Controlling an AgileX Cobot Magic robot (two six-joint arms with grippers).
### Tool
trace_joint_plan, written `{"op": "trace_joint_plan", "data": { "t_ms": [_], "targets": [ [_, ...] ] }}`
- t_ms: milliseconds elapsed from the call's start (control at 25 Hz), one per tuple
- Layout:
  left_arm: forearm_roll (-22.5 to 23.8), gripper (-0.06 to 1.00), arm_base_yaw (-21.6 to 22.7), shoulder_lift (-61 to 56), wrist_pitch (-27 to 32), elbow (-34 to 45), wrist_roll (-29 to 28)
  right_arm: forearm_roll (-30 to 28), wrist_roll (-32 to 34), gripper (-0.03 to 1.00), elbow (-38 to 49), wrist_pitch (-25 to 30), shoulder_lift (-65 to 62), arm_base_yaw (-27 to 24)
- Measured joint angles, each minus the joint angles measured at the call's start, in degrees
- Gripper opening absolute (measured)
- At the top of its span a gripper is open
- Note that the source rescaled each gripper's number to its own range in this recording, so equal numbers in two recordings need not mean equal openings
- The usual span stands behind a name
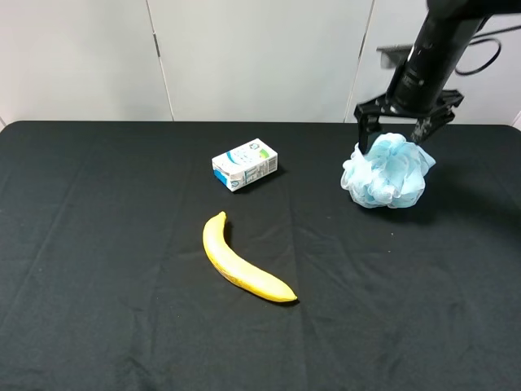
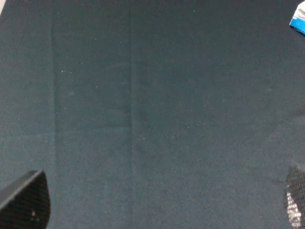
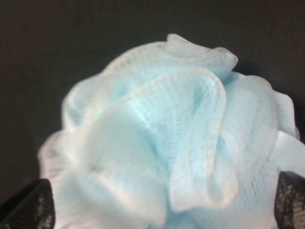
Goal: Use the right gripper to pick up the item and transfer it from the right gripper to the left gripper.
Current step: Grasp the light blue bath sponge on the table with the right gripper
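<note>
The bath pouf needs to go to my left gripper. My right gripper should grab it by its ruffled mesh top (image 1: 391,145) (image 3: 167,143) next.
The light-blue and white mesh bath pouf (image 1: 387,171) sits on the black table at the far right. My right gripper (image 1: 397,130) is open just above it, its black fingers straddling the pouf's top. In the right wrist view the pouf (image 3: 167,143) fills the frame between the two fingertips (image 3: 28,205), and the right gripper (image 3: 162,207) is wide apart around it. My left gripper (image 2: 167,205) is open and empty over bare black cloth. It is out of the exterior high view.
A small white-and-blue carton (image 1: 244,164) lies at the table's centre back; its corner shows in the left wrist view (image 2: 299,20). A yellow banana (image 1: 241,262) lies in front of it. The black tablecloth (image 1: 98,244) covers the table.
</note>
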Motion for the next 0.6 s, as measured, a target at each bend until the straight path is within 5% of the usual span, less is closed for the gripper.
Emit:
{"op": "trace_joint_plan", "data": {
  "t_ms": [440,520,600],
  "targets": [
    [0.0,0.97,0.0,0.0,0.0,0.0,0.0,-0.6,0.0,1.00,-0.2,-4.2,6.2,-0.6],
    [0.0,0.97,0.0,0.0,0.0,0.0,0.0,-0.6,0.0,0.88,-0.3,-4.3,6.5,-0.6],
    [0.0,0.97,0.0,0.0,0.0,0.0,0.0,-0.6,0.0,0.63,-0.3,-4.3,6.6,-0.6]
  ]
}}
